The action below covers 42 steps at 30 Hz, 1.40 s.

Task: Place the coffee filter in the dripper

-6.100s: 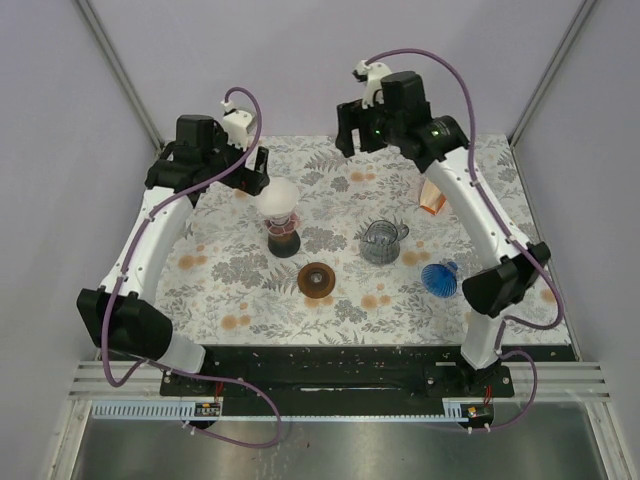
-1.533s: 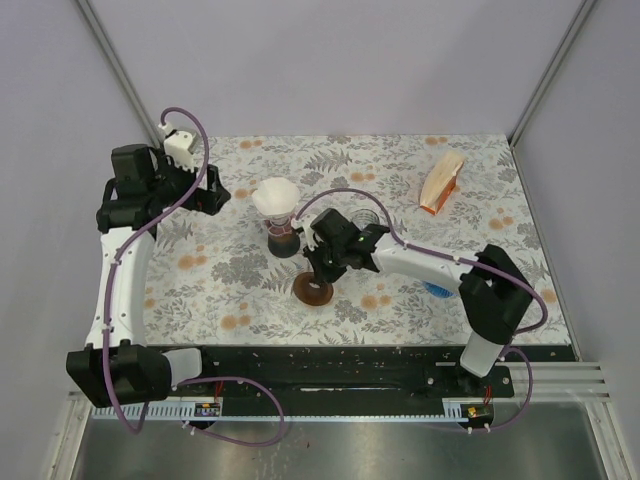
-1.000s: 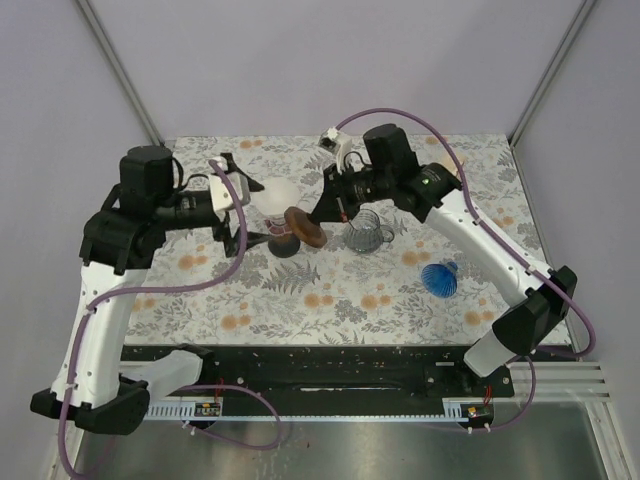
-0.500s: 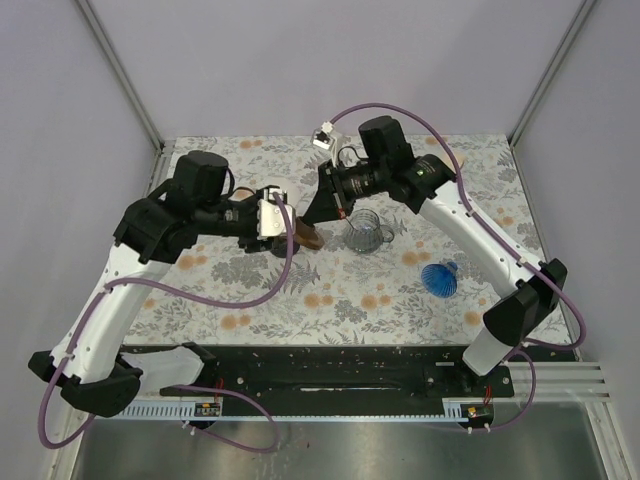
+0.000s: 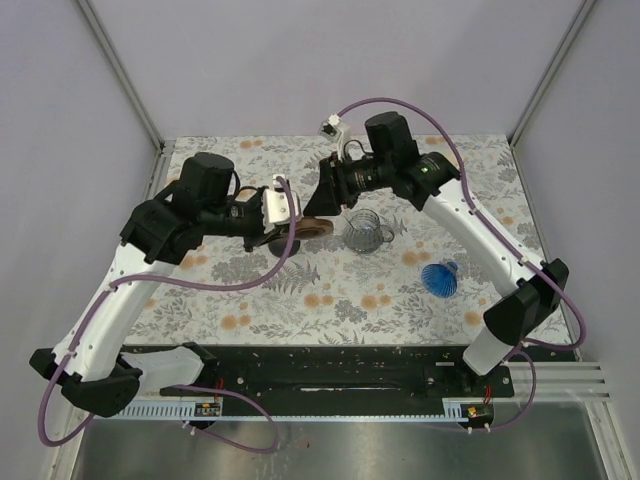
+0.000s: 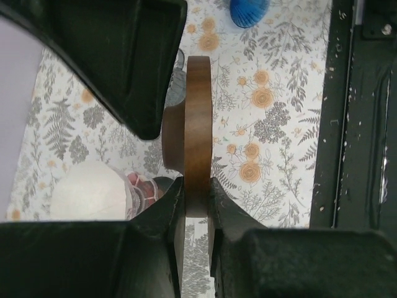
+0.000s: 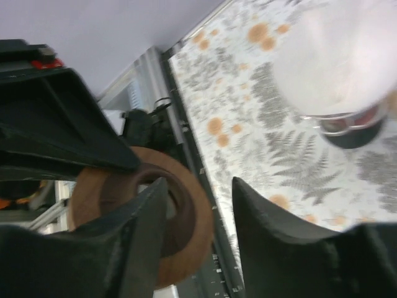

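The wooden ring's hole needs to stay free to fit over the glass server, so my right gripper will grab the ring by its edge (image 5: 328, 229) (image 7: 203, 218) next.
The white coffee filter (image 6: 87, 189) sits in a reddish glass dripper (image 6: 141, 185) on a dark base, down on the mat; the right wrist view shows both, filter (image 7: 332, 49) and dripper (image 7: 350, 121). In the air above them my left gripper (image 6: 197, 186) is shut on the rim of a brown wooden ring (image 6: 198, 124), seen edge-on. My right gripper (image 7: 200, 186) stands open at the ring's (image 7: 198, 230) far side, one finger (image 7: 146, 217) lying across its hole. From above, both grippers, left (image 5: 300, 225) and right (image 5: 325, 200), meet at the ring (image 5: 320, 228) and hide the filter.
A clear glass server (image 5: 365, 232) stands right of the ring. A blue ribbed dripper (image 5: 440, 277) lies on the floral mat (image 5: 330, 300) further right. A black rail (image 5: 330, 365) runs along the near edge, and metal posts stand at the back corners.
The ring passed from hand to hand: my left gripper came in and shut on its rim, then my right gripper, which carried it up from the mat, opened its jaws.
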{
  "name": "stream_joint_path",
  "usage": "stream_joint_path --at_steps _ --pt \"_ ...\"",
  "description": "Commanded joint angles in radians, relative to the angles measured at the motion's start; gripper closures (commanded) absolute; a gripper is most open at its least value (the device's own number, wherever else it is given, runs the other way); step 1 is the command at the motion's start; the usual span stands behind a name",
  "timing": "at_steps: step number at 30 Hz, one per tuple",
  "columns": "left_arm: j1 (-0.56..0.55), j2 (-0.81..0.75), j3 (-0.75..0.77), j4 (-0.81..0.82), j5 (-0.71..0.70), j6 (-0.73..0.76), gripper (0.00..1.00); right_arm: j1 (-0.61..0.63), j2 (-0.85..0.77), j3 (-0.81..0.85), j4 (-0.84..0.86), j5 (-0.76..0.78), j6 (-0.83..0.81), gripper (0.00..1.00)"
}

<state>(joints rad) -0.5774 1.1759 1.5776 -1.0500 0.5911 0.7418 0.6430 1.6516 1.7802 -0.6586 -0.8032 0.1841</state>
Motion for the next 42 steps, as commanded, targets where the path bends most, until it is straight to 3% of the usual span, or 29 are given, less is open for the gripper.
stream_joint_path --at_steps 1,5,8,9,15,20,22,25,28,33,34,38,42 --pt "0.005 -0.019 0.001 0.179 -0.117 -0.284 1.00 -0.074 -0.111 0.002 0.027 0.139 -0.020 0.39" --pt "0.010 -0.032 0.012 0.240 -0.142 -0.465 1.00 -0.134 -0.197 -0.057 0.042 0.272 -0.069 0.24" --pt "0.033 -0.032 0.027 0.251 -0.100 -0.550 1.00 -0.143 -0.259 -0.117 0.077 0.224 -0.118 0.05" --pt "0.045 -0.030 0.027 0.254 -0.055 -0.571 1.00 -0.144 -0.275 -0.139 0.091 0.181 -0.129 0.05" --pt "0.091 -0.015 0.033 0.255 0.148 -0.657 1.00 -0.143 -0.365 -0.251 0.226 -0.031 -0.161 0.16" --pt "0.091 -0.015 0.024 0.265 0.256 -0.660 1.00 -0.141 -0.336 -0.271 0.315 -0.148 -0.117 0.23" --pt "0.091 -0.013 0.022 0.265 0.282 -0.660 1.00 -0.140 -0.323 -0.268 0.341 -0.165 -0.097 0.31" --pt "0.091 -0.009 0.024 0.265 0.291 -0.665 1.00 -0.134 -0.306 -0.274 0.410 -0.224 -0.049 0.53" --pt "0.091 -0.005 0.024 0.269 0.285 -0.673 1.00 -0.126 -0.293 -0.275 0.429 -0.267 -0.034 0.62" --pt "0.100 0.008 0.021 0.277 0.271 -0.687 1.00 -0.126 -0.276 -0.278 0.432 -0.340 -0.006 0.57" --pt "0.103 0.010 0.021 0.281 0.271 -0.687 1.00 -0.125 -0.273 -0.278 0.424 -0.337 -0.002 0.62" --pt "0.109 0.017 0.021 0.288 0.265 -0.690 1.00 -0.124 -0.271 -0.280 0.406 -0.324 0.000 0.98" --pt "0.116 0.022 0.019 0.289 0.218 -0.697 0.98 -0.125 -0.283 -0.274 0.383 -0.265 0.005 1.00"
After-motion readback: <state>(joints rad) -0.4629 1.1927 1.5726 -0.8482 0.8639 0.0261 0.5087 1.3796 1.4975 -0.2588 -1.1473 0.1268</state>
